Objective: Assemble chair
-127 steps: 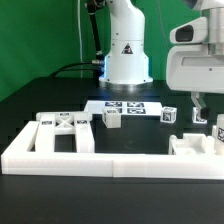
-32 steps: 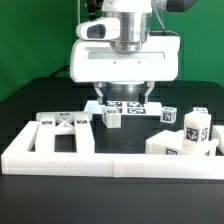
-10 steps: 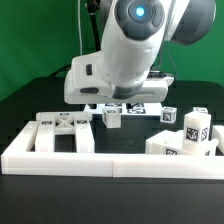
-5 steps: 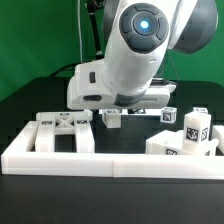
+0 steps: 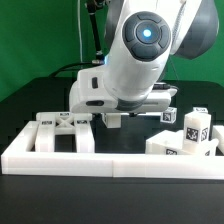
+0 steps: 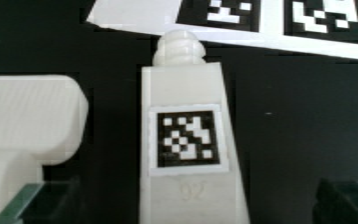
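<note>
My gripper will close on the leg, because its open fingers reach down beside both long sides of the leg in the wrist view.
The chair is in loose white tagged pieces. A blocky leg [image 6: 190, 130] with a rounded peg at one end lies on the black table, and it shows in the exterior view as leg [image 5: 113, 121] just under the hand. My gripper [image 6: 190, 205] is open, one dark finger on each side of the leg, touching nothing. In the exterior view the gripper [image 5: 113, 112] hangs low over that leg. A ladder-like frame [image 5: 62, 133] lies to the exterior view's left. The seat [image 5: 173, 146] and an upright leg [image 5: 195, 126] are to the right.
The marker board [image 6: 247, 15] lies just beyond the leg's peg end. Another white piece [image 6: 25, 115] sits close beside the leg. A long low white border rail [image 5: 110, 161] runs along the front. A small tagged block [image 5: 170, 116] stands behind the seat.
The arm has come down and sideways over the leg in the middle, hiding most of the marker board. The jaws have stayed open.
</note>
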Controlling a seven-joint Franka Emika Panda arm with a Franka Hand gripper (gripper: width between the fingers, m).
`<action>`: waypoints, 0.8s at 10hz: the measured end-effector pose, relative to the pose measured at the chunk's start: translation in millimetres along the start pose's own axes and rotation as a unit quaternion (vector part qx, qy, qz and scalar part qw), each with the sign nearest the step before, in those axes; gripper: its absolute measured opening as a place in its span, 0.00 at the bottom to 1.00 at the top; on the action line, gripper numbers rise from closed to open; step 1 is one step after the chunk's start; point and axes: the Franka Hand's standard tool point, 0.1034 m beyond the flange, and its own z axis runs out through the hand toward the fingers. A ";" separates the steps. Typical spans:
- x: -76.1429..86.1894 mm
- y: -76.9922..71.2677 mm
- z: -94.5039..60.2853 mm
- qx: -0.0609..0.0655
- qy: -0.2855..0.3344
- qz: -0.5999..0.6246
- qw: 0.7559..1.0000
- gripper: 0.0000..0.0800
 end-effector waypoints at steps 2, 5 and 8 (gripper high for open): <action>2.8 0.1 3.1 -0.001 0.004 0.000 1.000 0.81; 5.9 -4.9 5.3 -0.003 0.006 -0.003 1.000 0.56; 5.7 -4.0 5.6 -0.002 0.006 -0.003 1.000 0.36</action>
